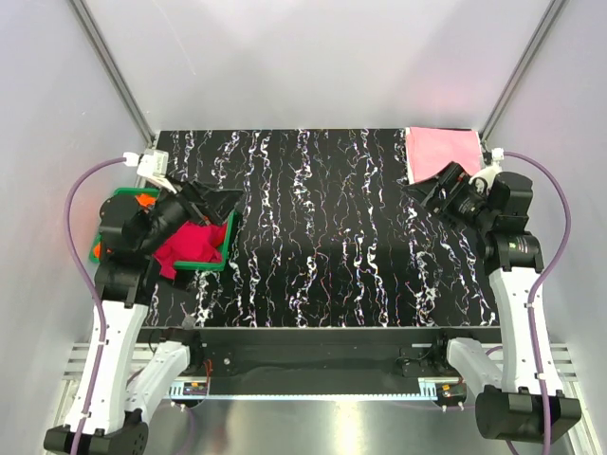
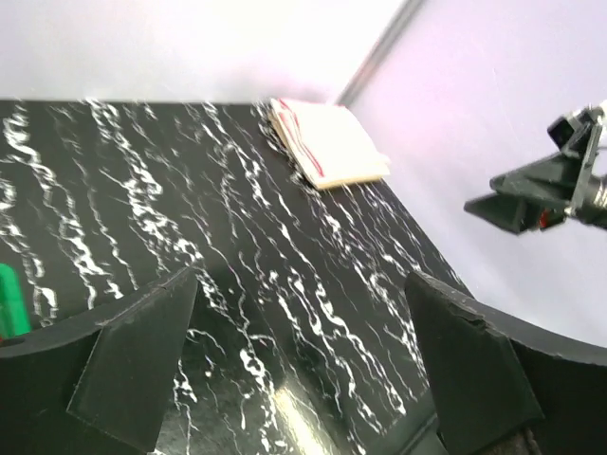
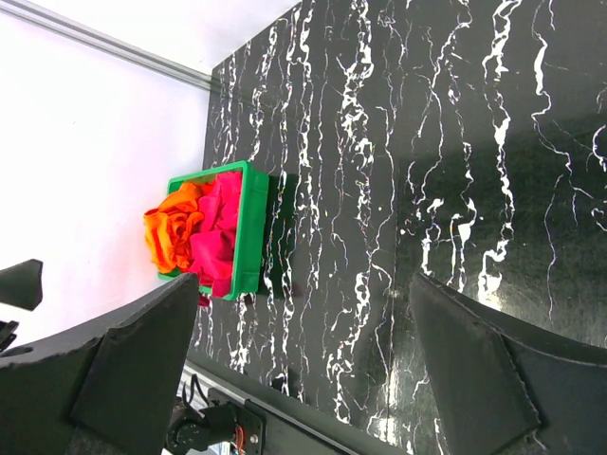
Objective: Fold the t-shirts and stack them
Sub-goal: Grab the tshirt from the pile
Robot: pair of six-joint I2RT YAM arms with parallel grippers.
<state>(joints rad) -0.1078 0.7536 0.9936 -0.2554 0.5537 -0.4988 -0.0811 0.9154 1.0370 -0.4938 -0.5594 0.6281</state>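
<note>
Next, the left gripper grabs a loose edge of the orange t-shirt (image 1: 142,199) bulging from the green bin and leaves the rest for my right gripper to spread.
A folded pink t-shirt (image 1: 440,152) lies flat at the table's far right corner; the left wrist view shows this folded shirt (image 2: 329,142) with layered edges. A crumpled crimson t-shirt (image 1: 193,243) and an orange t-shirt (image 1: 142,199) fill the green bin (image 1: 226,248) at the left. In the right wrist view the orange shirt (image 3: 174,232) and the crimson shirt (image 3: 219,230) bulge out of the bin (image 3: 251,227). My left gripper (image 1: 224,209) hovers open over the bin's far right corner, holding nothing. My right gripper (image 1: 430,194) stands open beside the folded shirt's near edge, also holding nothing.
The black marbled table (image 1: 322,227) stretches between the bin and the folded shirt. White walls and metal frame posts (image 1: 114,71) close in the back and sides. The table's near edge (image 1: 322,332) lies just ahead of the arm bases.
</note>
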